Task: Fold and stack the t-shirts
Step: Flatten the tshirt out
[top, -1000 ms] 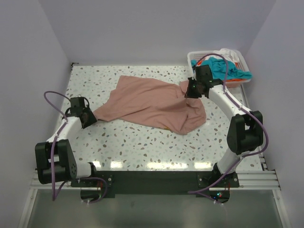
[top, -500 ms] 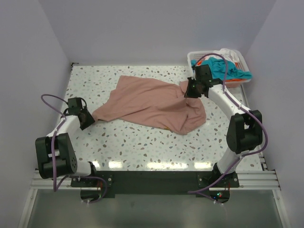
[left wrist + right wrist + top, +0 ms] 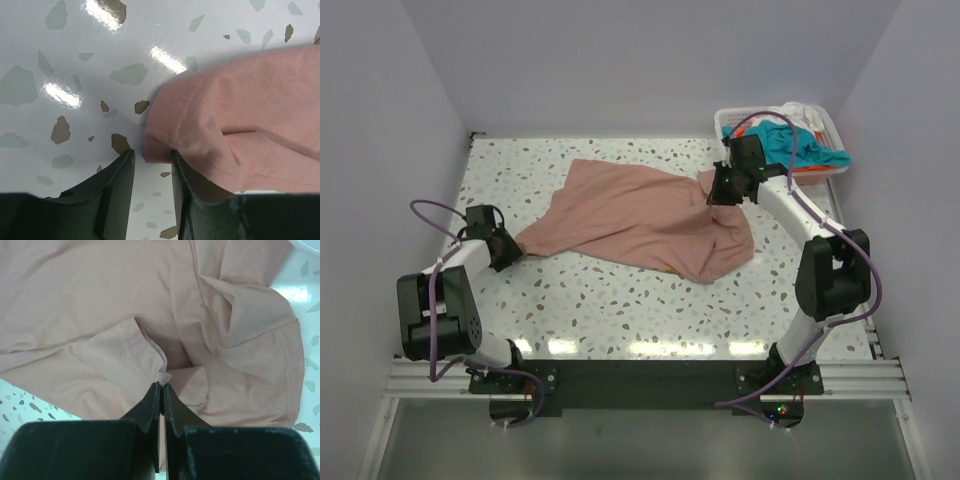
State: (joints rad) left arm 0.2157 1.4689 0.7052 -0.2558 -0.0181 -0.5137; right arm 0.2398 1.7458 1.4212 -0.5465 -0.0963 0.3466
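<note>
Only the edge of the hemmed corner lies between my left gripper's fingers, so closing now would catch a small pinch. It is time to close on it.
A dusty salmon-pink t-shirt point(image 3: 640, 220) lies crumpled and spread on the speckled table. My left gripper point(image 3: 508, 250) is low at the shirt's left corner. In the left wrist view the gripper point(image 3: 152, 155) is open, and the hemmed corner of the shirt point(image 3: 250, 110) lies in the gap against the right finger point(image 3: 195, 185). My right gripper point(image 3: 716, 190) is over the right part of the shirt, in from its edge. In the right wrist view the gripper point(image 3: 161, 385) is shut on a small pinch of the shirt point(image 3: 100, 300).
A white lattice basket point(image 3: 725, 120) stands at the back right corner. It holds a teal shirt point(image 3: 790, 145), a white one point(image 3: 807, 108) and some orange cloth point(image 3: 815, 170). Grey walls close in on the left, back and right.
My left arm has shifted its elbow back, and its gripper stays at the shirt's left corner. The right arm and the shirt have barely moved.
</note>
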